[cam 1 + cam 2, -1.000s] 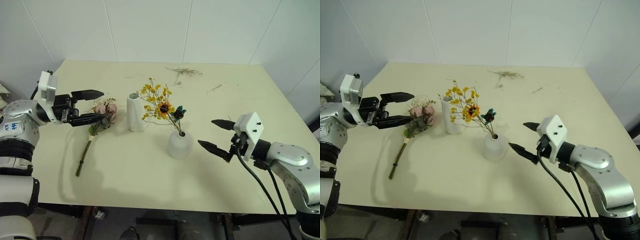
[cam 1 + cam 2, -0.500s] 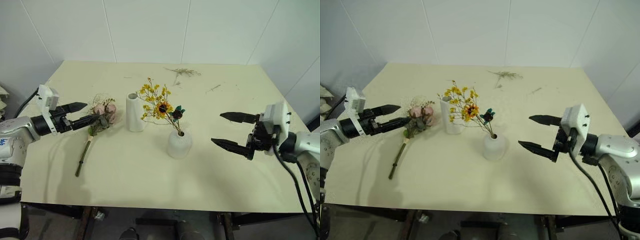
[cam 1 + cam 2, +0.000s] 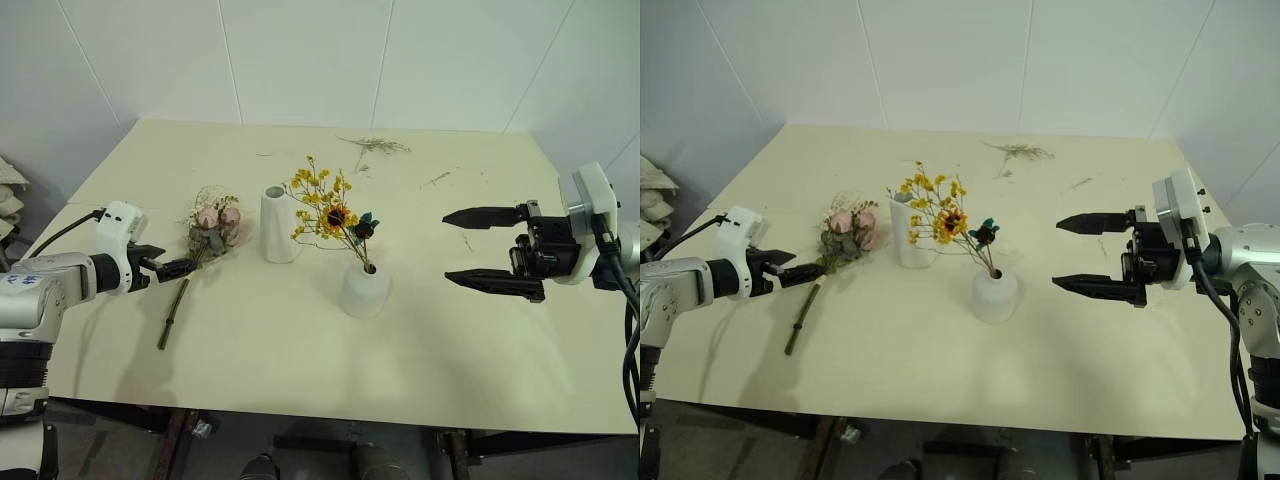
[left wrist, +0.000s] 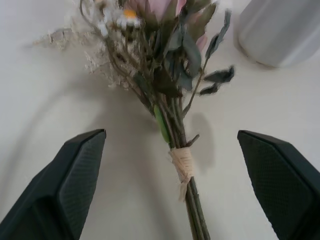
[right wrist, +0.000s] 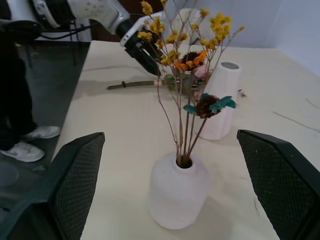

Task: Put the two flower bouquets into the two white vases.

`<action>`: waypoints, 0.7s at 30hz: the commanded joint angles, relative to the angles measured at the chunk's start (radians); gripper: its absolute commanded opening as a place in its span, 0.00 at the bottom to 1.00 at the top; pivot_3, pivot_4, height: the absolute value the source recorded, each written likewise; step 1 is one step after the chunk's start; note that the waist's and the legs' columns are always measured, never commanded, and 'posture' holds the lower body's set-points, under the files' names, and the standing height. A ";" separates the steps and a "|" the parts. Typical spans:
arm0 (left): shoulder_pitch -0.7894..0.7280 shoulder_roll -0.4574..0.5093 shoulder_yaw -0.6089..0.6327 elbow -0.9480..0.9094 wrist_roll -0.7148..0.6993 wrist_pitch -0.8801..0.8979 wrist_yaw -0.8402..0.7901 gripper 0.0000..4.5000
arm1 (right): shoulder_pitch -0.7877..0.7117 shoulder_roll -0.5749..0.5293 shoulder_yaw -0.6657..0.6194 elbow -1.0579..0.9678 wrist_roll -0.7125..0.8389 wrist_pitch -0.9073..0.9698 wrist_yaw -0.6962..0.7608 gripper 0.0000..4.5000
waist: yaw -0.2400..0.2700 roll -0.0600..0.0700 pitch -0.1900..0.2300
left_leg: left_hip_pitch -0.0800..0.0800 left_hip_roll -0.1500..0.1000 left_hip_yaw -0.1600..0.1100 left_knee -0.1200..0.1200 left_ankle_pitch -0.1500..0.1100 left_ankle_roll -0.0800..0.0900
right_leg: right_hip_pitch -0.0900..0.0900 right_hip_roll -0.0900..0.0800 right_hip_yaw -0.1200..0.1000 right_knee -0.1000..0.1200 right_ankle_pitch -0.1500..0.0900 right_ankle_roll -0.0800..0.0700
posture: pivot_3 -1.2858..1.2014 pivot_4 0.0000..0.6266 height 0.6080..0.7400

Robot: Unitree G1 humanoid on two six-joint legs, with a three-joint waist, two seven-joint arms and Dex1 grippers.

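My left gripper's fingers are above the rose stems in the left wrist view, so it isn't time to close on the stems yet. I need to first move my left gripper about 3 cm toward the stems and lower it about 2 cm.
The yellow bouquet (image 3: 325,205) with its small sunflower stands in the short round white vase (image 3: 364,290) at mid-table. Left of it the tall white vase (image 3: 279,225) stands empty. The pink rose bouquet (image 3: 212,225) lies flat on the table, blossoms toward the tall vase. My left gripper (image 3: 172,268) is low over the table and open, and its fingers are above the rose stems near the twine tie (image 4: 182,165) without touching. My right gripper (image 3: 446,246) hovers open to the right of the short vase (image 5: 179,192), pointing at it, holding nothing.
Loose dried twigs (image 3: 375,145) lie at the table's far side, with smaller bits (image 3: 435,178) to the right. The cream table (image 3: 300,370) has bare room in front of the vases. A white tiled wall stands behind.
My left gripper has sunk toward the table and tipped down toward the rose stems. My right gripper has lifted, drawn away from the short vase and turned to point left. Both stayed open.
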 commanded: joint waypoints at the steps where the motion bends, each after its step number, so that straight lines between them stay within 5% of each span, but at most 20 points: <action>1: -0.054 -0.012 -0.063 0.022 0.063 0.011 -0.024 1.00 | -0.047 -0.023 -0.004 0.026 -0.004 -0.023 0.051 0.99 | 0.000 0.000 0.000 | 0.000 0.000 0.000 0.000 0.000 0.000 | 0.000 0.000 0.000 0.000 0.000 0.000 | 0.52 0.24 1.00; 10: -0.219 -0.080 -0.247 0.219 0.217 0.068 -0.071 1.00 | -0.076 -0.020 0.011 0.059 -0.026 -0.032 0.063 0.99 | 0.000 0.000 0.000 | -0.001 0.000 0.000 0.000 0.000 0.000 | 0.000 0.000 0.000 0.000 0.000 0.000 | 0.52 0.24 1.00; 21: -0.366 -0.110 -0.329 0.357 0.326 0.142 -0.129 1.00 | -0.087 -0.018 -0.015 0.071 0.006 -0.017 0.080 0.99 | -0.002 0.000 0.000 | 0.000 0.000 0.000 0.000 0.000 0.000 | 0.000 0.000 0.000 0.000 0.000 0.001 | 0.52 0.24 1.00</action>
